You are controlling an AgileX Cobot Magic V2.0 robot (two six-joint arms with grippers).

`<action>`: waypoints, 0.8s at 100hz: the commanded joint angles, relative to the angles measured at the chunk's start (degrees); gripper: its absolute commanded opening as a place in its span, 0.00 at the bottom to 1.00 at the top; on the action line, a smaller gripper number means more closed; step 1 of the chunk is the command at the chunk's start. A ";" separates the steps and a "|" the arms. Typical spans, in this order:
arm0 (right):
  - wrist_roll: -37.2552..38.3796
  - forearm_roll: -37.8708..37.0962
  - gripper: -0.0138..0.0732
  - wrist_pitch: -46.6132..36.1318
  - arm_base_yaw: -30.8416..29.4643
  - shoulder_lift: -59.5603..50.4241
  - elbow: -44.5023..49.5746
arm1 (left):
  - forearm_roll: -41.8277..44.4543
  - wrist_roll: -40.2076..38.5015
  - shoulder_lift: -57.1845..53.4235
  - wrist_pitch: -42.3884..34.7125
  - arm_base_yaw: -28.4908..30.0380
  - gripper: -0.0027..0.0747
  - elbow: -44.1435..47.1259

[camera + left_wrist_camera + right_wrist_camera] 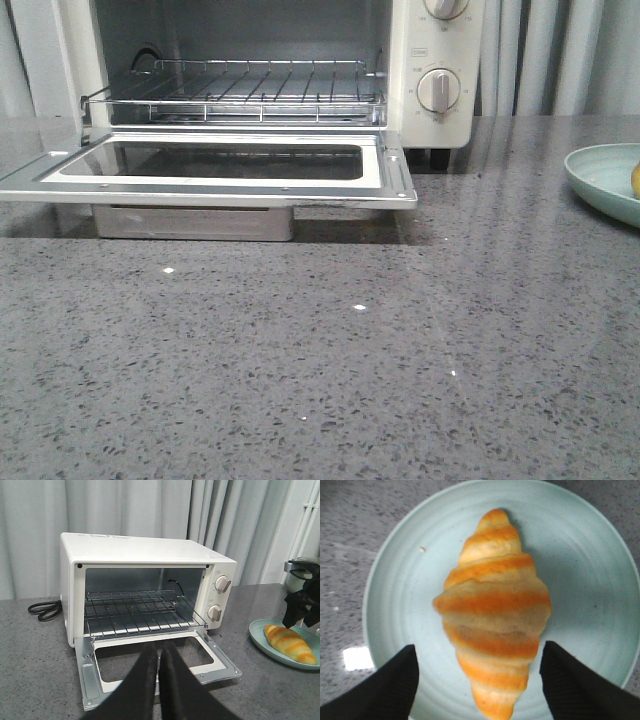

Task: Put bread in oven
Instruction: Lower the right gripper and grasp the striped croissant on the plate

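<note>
The right gripper's fingers are still above the bread [492, 615] on the green plate in the right wrist view, so they would miss if they closed now. The robot should lower the right gripper before closing it.
The bread [492, 610], a golden croissant roll with orange-brown stripes, lies on a pale green plate [590, 565]. It also shows in the left wrist view [290, 644], and a sliver of it shows at the right edge of the front view [636, 180]. My right gripper [479, 655] is open, just above the plate, one finger on each side of the bread's near end, not touching it. The cream-white oven [145, 555] stands with its door [215, 165] dropped open and its wire rack [250, 95] bare. My left gripper [159, 656] is shut and empty in front of the door.
The plate [605, 180] sits on the grey speckled counter to the right of the oven. The oven's black cable [44, 611] lies coiled to its left. Grey curtains hang behind. The right arm [302, 597] stands over the plate in the left wrist view.
</note>
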 commanded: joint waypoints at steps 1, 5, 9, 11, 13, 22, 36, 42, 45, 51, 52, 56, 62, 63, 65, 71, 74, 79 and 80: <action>-0.46 -1.80 0.69 -1.91 -0.14 -0.10 -1.97 | -0.19 -0.23 0.62 -3.70 0.14 0.01 -1.78; -0.46 -1.80 0.69 -1.91 -0.14 0.59 -1.97 | -0.19 -0.23 0.62 -3.70 0.14 0.01 -1.78; -0.46 -1.80 0.69 -1.91 -0.14 1.11 -1.97 | -0.19 -0.23 0.62 -3.70 0.14 0.01 -1.78; -0.46 -1.88 0.69 -1.91 -0.14 1.27 -1.97 | -0.19 -0.23 0.62 -3.70 0.14 0.01 -1.78; -0.46 -1.88 0.69 -2.07 -0.14 1.59 -1.97 | -0.19 -0.23 0.62 -3.70 0.14 0.01 -1.78; -0.46 -1.88 0.69 -2.70 -0.14 2.02 -1.97 | -0.19 -0.23 0.62 -3.70 0.14 0.01 -1.78; -0.46 -1.88 0.69 -3.38 -0.14 2.37 -1.97 | -0.19 -0.23 0.62 -3.81 0.14 0.01 -1.78; -0.46 -1.88 0.69 -3.50 -0.14 2.49 -1.97 | -0.19 -0.23 0.62 -3.81 0.14 0.01 -1.78; -0.46 -1.88 0.69 -3.50 -0.14 2.63 -1.97 | -0.19 -0.23 0.62 -3.81 0.14 0.01 -1.78; -0.46 -1.88 0.69 -3.37 -0.14 3.04 -1.97 | -0.19 -0.23 0.62 -3.89 0.14 0.01 -1.78; -0.46 -1.88 0.69 -3.37 -0.14 3.18 -1.97 | -0.19 -0.23 0.62 -3.89 0.14 0.01 -1.78; -0.46 -1.88 0.69 -3.27 -0.14 3.53 -1.97 | -0.19 -0.23 0.62 -4.04 0.14 0.01 -1.78; -0.46 -1.88 0.69 -2.87 -0.14 3.95 -1.97 | -0.19 -0.23 0.62 -4.15 0.14 0.01 -1.78; -0.46 -1.88 0.69 -2.86 -0.14 4.16 -1.97 | -0.19 -0.23 0.62 -4.15 0.14 0.01 -1.78; -0.46 -1.88 0.69 -2.71 -0.14 4.27 -1.97 | -0.19 -0.23 0.62 -4.15 0.14 0.01 -1.78; -0.46 -1.88 0.69 -2.37 -0.14 4.51 -1.97 | -0.19 -0.23 0.62 -4.15 0.14 0.01 -1.78; -0.46 -1.88 0.69 -2.37 -0.14 4.63 -1.97 | -0.19 -0.23 0.62 -4.15 0.14 0.01 -1.78; -0.46 -1.88 0.69 -2.37 -0.14 4.74 -1.97 | -0.19 -0.23 0.62 -4.15 0.14 0.01 -1.78; -0.46 -1.88 0.69 -2.37 -0.14 4.86 -1.97 | -0.19 -0.23 0.62 -4.15 0.14 0.01 -1.78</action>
